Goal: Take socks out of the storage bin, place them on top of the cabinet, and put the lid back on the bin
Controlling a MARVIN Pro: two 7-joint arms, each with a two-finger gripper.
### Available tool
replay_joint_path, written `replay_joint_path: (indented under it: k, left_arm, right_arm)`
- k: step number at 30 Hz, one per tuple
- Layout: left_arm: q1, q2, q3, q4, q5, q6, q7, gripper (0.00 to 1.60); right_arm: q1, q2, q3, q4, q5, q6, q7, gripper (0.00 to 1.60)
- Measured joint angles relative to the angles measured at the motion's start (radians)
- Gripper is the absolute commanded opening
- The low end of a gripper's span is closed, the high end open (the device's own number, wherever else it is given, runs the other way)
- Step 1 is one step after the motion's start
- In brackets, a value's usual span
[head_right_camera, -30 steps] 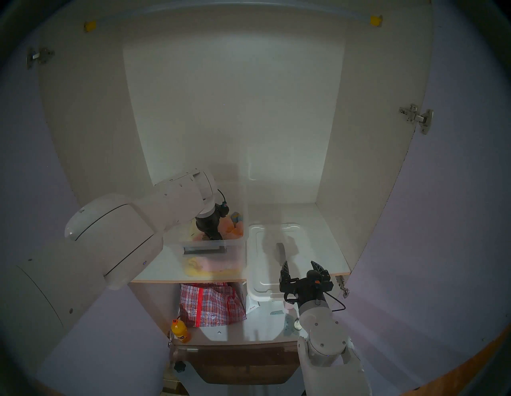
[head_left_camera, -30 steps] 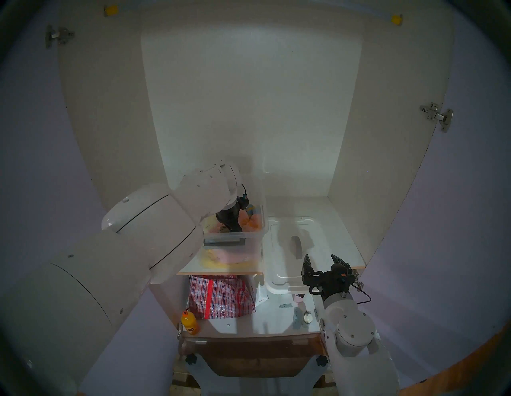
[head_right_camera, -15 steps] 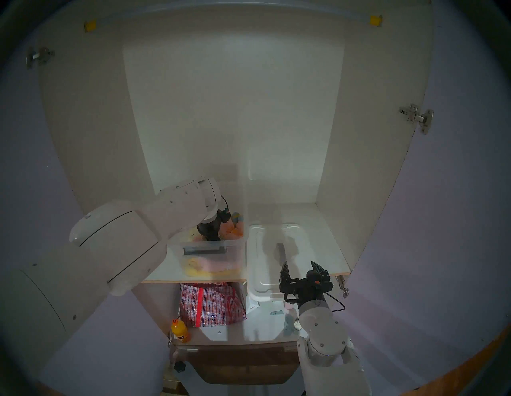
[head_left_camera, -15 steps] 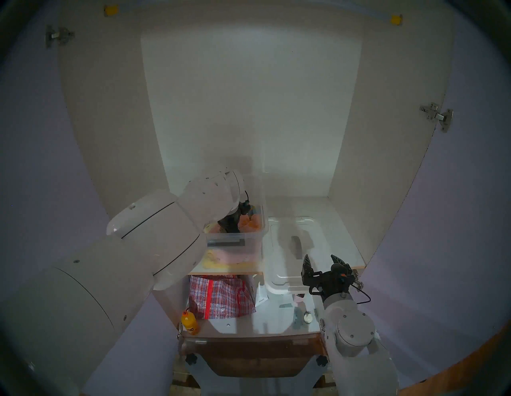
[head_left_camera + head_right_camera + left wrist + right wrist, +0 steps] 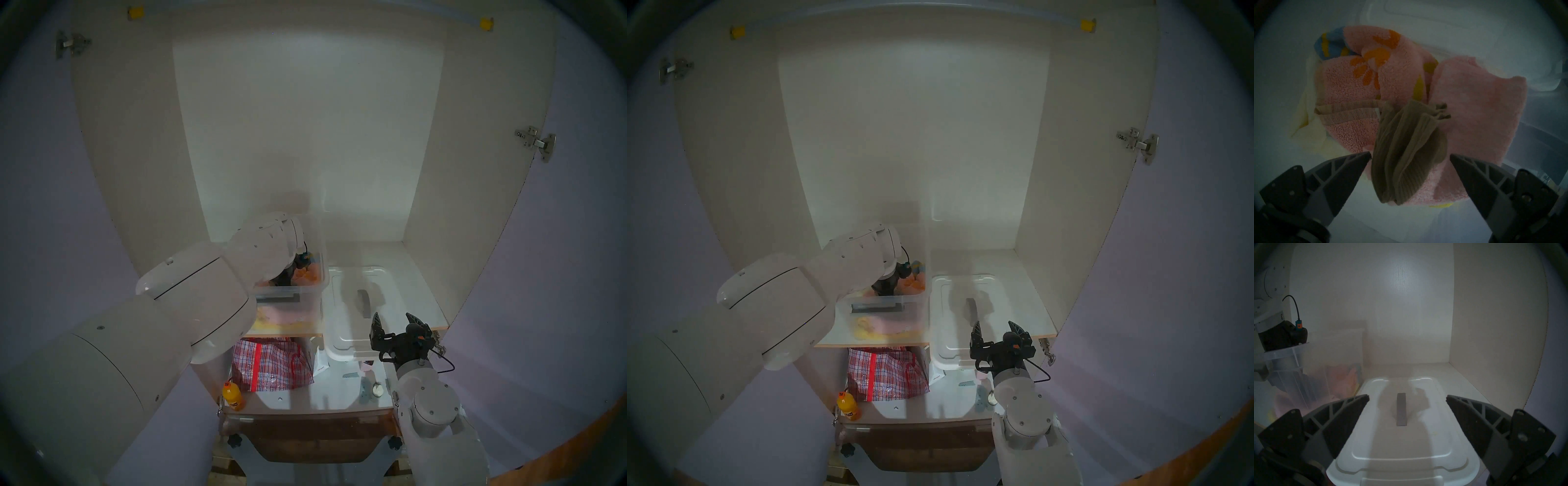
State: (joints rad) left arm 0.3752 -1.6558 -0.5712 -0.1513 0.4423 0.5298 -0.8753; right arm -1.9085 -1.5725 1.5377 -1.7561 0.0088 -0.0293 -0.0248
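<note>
My left gripper has to grab the socks by their folded end [image 5: 1400, 178] next, because they stand up in a bunched fold above the flat pink cloth [image 5: 1481, 113].
The clear storage bin [image 5: 305, 289] stands open on the left of the cabinet's white shelf [image 5: 419, 305]. My left gripper [image 5: 1410, 155] is down inside the bin, open, one fingertip on each side of the olive-khaki socks [image 5: 1403, 135], which lie on pink cloth. In the head views the left gripper [image 5: 283, 276] shows only as a dark body inside the bin [image 5: 888, 298]. The white lid [image 5: 339, 325] with its grey strip handle [image 5: 1401, 409] lies flat to the right of the bin and overhangs the shelf's front edge. My right gripper [image 5: 395, 319] is open and empty above the lid's front end [image 5: 1407, 446].
Pink, orange, yellow and blue cloth [image 5: 1359, 79] fills the bin around the socks. Below the shelf are a red-checked bag [image 5: 271, 366], an orange bottle [image 5: 233, 395] and small items. The white side walls and the open lilac doors [image 5: 559, 237] close in both sides.
My left arm has moved forward and down, taking its gripper deeper into the bin. The right arm and the lid have not moved.
</note>
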Motion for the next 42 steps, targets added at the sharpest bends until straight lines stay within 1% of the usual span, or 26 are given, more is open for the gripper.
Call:
replay_joint_path:
  k: [1,2,4,5,15,24,31,38,42]
  left_arm:
    - [0.003,0.000,0.003,0.000,0.002,-0.004,0.007,0.77]
    - [0.006,0.000,0.004,0.000,0.003,-0.006,0.011,0.42]
    - [0.008,-0.001,0.007,0.000,0.005,-0.011,0.020,0.42]
    - [0.009,-0.001,0.008,0.000,0.006,-0.012,0.022,0.00]
    - [0.012,-0.001,0.014,-0.001,0.012,-0.034,0.057,0.00]
    - [-0.001,0.003,0.001,-0.003,0.005,-0.060,0.079,0.00]
    - [-0.031,0.012,-0.049,-0.009,-0.020,-0.090,0.090,0.00]
    - [-0.061,0.013,-0.112,-0.010,-0.046,-0.113,0.095,0.00]
    - [-0.074,0.012,-0.111,-0.008,-0.045,-0.119,0.095,0.00]
  right_arm:
    - [0.000,0.000,0.000,0.001,0.000,0.000,0.000,1.60]
    - [0.001,0.000,0.000,0.001,0.000,0.000,0.000,1.60]
    - [0.001,0.000,0.000,0.002,0.000,0.000,0.000,1.60]
    - [0.001,0.000,0.000,0.002,0.000,0.000,0.000,1.60]
    - [0.002,0.000,0.000,0.003,0.000,0.000,0.000,1.60]
    - [0.003,0.000,0.000,0.004,0.000,0.000,0.000,1.60]
    - [0.002,0.000,0.000,0.000,0.000,0.000,-0.001,1.60]
    - [0.000,0.001,-0.001,-0.006,0.000,0.000,0.000,1.60]
    - [0.004,0.016,-0.019,-0.017,0.000,-0.009,0.022,1.60]
